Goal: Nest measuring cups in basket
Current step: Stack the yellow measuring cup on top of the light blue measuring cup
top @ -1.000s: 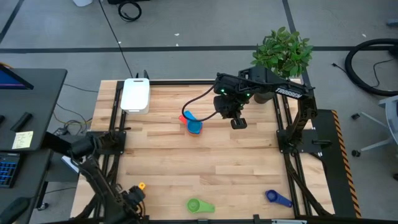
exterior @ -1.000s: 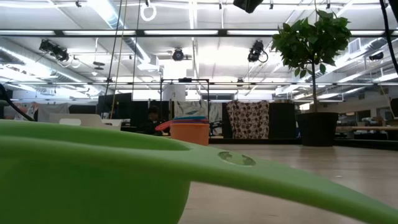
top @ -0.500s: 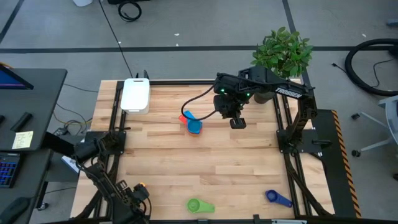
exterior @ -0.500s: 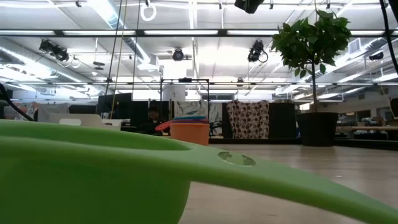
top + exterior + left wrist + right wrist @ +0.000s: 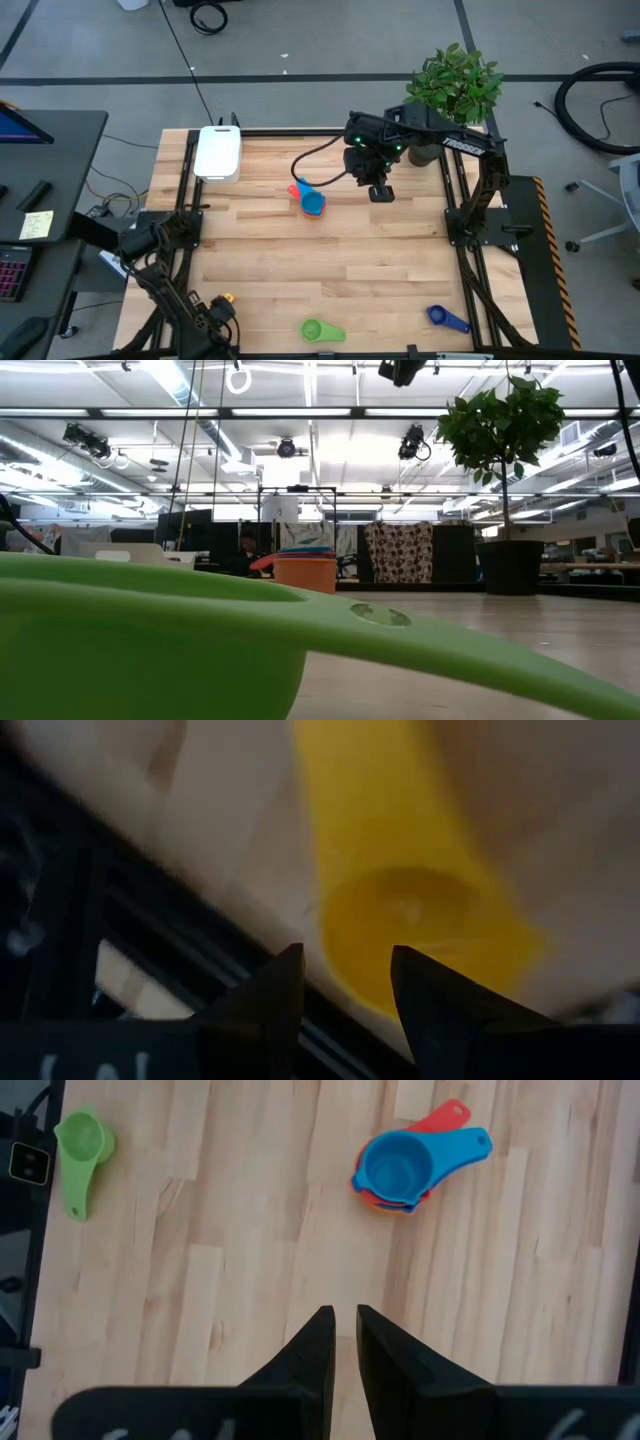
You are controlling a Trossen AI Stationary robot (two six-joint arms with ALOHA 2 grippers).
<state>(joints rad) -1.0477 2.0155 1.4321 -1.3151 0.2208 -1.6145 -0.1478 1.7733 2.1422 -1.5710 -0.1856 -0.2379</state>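
I should next nest the yellow measuring cup with the stacked cups, so my left gripper should first grab it by its bowl's rim (image 5: 350, 970).
A nested stack of cups (image 5: 310, 199), light blue on top of red and orange, sits mid-table toward the far side; the right wrist view shows the stack (image 5: 405, 1172) too. The green cup (image 5: 321, 329) and the dark blue cup (image 5: 446, 318) lie at the near edge. The yellow cup (image 5: 228, 298) lies near the near-left corner, right by my left gripper (image 5: 214, 312), which is open; in its wrist view the yellow cup (image 5: 410, 915) fills the space just past the fingers. My right gripper (image 5: 379, 191) hovers shut and empty to the right of the stack. The white basket (image 5: 218, 152) rests at the far-left corner. My left gripper (image 5: 345, 985) is open with the yellow cup's bowl (image 5: 400, 935) just ahead of its fingertips. I cannot tell whether a finger touches it. The cup lies on the table.
A potted plant (image 5: 455, 82) stands at the far-right corner behind the right arm. In the low view the green cup (image 5: 150, 630) fills the foreground and the plant pot (image 5: 510, 565) stands far right. Bare wood lies between the stack and the near-edge cups.
My right gripper has drawn a little toward the far edge, staying shut. My left arm has shifted slightly by the yellow cup. No cup has moved.
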